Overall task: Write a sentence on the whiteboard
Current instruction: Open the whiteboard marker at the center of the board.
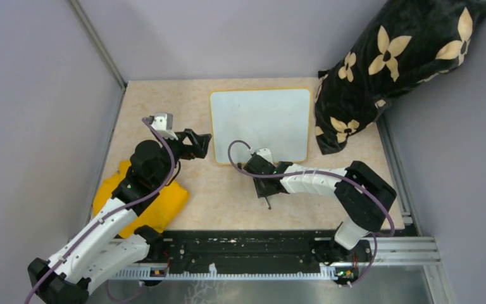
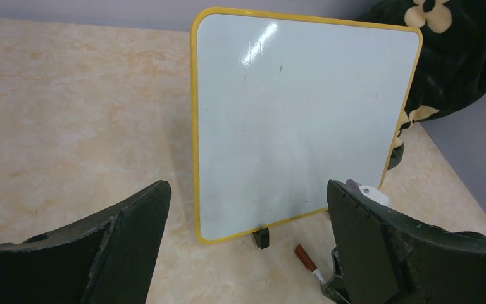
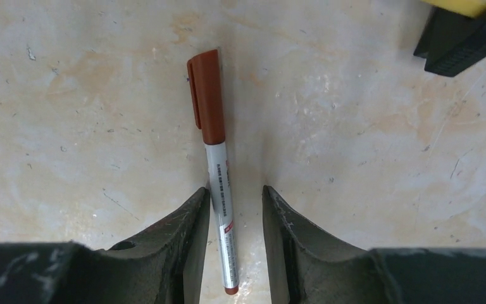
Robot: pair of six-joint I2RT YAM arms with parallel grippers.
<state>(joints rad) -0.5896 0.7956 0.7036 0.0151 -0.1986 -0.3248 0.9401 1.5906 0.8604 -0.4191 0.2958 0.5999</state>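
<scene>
The robot's right gripper should next take hold of the marker by its silver body (image 3: 221, 204), so the brown cap stays free for the left gripper to grab.
The whiteboard (image 1: 261, 123) stands upright at the back of the table, with a yellow frame. Its face (image 2: 297, 120) is blank apart from faint smudges, and no sentence shows on it. A silver marker with a brown cap (image 3: 218, 158) lies flat on the table in front of the board, and also shows in the left wrist view (image 2: 305, 258). My right gripper (image 3: 235, 190) is open and low over the table, with its jaws on either side of the marker's barrel and a gap on the right side. My left gripper (image 2: 247, 190) is open and empty, facing the board's left part.
A black cushion with cream flowers (image 1: 392, 63) leans at the back right, next to the board's right edge. A yellow cloth (image 1: 164, 202) lies under my left arm. One black board foot (image 3: 459, 41) stands close to the marker. Grey walls enclose the table.
</scene>
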